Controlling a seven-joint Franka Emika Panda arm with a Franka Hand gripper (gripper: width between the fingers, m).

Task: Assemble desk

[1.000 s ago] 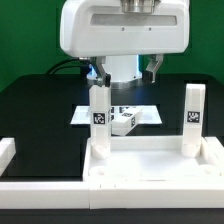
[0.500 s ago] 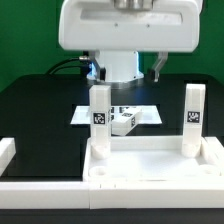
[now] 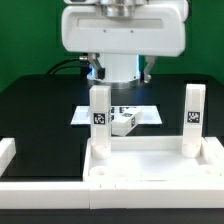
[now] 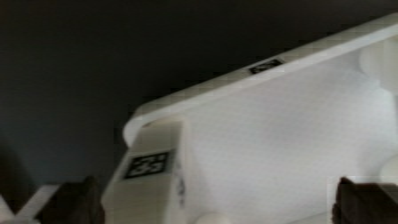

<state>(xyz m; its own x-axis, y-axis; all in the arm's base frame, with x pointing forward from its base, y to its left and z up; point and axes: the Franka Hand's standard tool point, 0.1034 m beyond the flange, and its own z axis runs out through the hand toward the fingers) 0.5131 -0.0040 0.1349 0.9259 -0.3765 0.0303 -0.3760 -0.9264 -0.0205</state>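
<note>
My gripper should next grab the loose leg's body [image 3: 123, 124] beside its printed tag, to fit the loose leg into a free corner socket.
The white desk tabletop [image 3: 150, 162] lies upside down at the front of the black table. Two legs stand upright in its far corner sockets: one on the exterior view's left [image 3: 99, 118], one on its right [image 3: 192, 115]. Another leg [image 3: 124, 122] lies loose behind the tabletop. My gripper [image 3: 124, 72] hangs above and behind the left standing leg. In the wrist view the gripper [image 4: 222, 205] is open and empty, with dark fingertips [image 4: 79, 200] far apart. Below it are the tabletop [image 4: 302, 130] and a tagged leg [image 4: 151, 160].
The marker board [image 3: 85, 115] lies flat under the loose leg. Low white border walls [image 3: 8, 152] run along the exterior view's left and the front edge [image 3: 40, 190]. Cables trail behind the arm on the black mat.
The gripper body has shifted slightly above the legs. The desk parts have not moved.
</note>
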